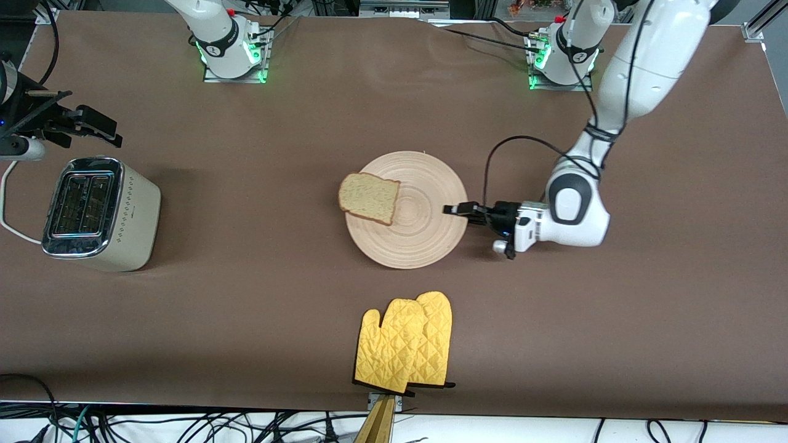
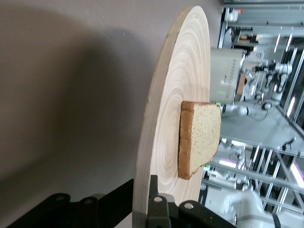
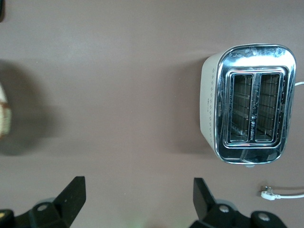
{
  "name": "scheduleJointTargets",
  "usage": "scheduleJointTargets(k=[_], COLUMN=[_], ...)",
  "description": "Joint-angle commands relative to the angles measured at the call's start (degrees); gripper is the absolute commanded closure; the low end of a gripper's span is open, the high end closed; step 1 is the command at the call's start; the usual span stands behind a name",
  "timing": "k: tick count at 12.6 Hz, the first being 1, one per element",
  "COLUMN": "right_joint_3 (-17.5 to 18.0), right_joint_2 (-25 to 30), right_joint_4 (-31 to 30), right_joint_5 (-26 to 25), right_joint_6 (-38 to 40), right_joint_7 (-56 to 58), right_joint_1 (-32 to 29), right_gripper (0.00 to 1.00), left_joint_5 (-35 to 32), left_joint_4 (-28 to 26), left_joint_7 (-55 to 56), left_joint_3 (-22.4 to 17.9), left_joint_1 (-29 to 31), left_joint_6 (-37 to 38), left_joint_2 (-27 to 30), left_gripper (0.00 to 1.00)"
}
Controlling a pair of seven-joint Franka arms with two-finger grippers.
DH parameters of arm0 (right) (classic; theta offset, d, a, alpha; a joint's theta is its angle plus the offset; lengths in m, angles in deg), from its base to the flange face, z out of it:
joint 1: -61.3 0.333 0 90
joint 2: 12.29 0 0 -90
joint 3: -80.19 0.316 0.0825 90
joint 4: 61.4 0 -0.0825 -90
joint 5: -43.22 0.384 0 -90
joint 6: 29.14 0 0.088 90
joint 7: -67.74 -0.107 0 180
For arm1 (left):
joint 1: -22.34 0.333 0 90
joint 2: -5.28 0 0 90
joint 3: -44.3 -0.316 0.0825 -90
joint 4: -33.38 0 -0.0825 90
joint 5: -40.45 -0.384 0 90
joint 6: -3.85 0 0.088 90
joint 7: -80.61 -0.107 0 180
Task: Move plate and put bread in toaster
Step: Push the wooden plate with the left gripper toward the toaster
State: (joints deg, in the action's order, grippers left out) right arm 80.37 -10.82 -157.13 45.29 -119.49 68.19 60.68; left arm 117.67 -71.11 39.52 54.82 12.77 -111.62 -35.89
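Note:
I need to lower the plate (image 2: 166,118) with my left gripper before I let go: its lower edge (image 2: 147,118) is above the shadowed table in the left wrist view, so the plate would drop if I opened now.
The round wooden plate (image 1: 425,227) is held up above the middle of the table, with the bread (image 1: 369,197) lying on it and overhanging its rim toward the right arm's end. My left gripper (image 1: 452,209) is shut on the plate's rim at the left arm's end. In the left wrist view the gripper (image 2: 137,197) has one finger (image 2: 154,194) on top of the plate (image 2: 166,118) and the other under it, with the bread (image 2: 199,137) a short way off. The toaster (image 1: 98,212) stands at the right arm's end with both slots empty. My right gripper (image 1: 98,126) hangs open over bare table beside the toaster (image 3: 249,104), and nothing is between its fingers (image 3: 140,197).
A pair of yellow oven mitts (image 1: 406,344) lies nearer the front camera than the plate, at the table's edge. The toaster's white cord (image 1: 9,203) loops round on the table, and its plug (image 3: 268,193) lies on the table.

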Motion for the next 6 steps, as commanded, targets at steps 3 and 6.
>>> scheduleJointTargets(k=[3, 6], right_joint_3=[0.3, 0.3], right_joint_2=[0.0, 0.0], right_joint_4=[1.0, 1.0], right_joint_5=[0.0, 0.0], right_joint_6=[1.1, 1.1], right_joint_7=[-0.1, -0.1], right_joint_1=[-0.3, -0.3], right_gripper=[0.0, 0.0], left_joint_5=[5.7, 5.9], left_joint_4=[0.5, 0.5], left_joint_7=[-0.8, -0.8], left_joint_3=[-0.8, -0.8], left_joint_1=[-6.6, -6.9], left_joint_6=[-3.9, -4.0], left_joint_2=[-1.4, -2.5], left_gripper=[1.0, 1.0])
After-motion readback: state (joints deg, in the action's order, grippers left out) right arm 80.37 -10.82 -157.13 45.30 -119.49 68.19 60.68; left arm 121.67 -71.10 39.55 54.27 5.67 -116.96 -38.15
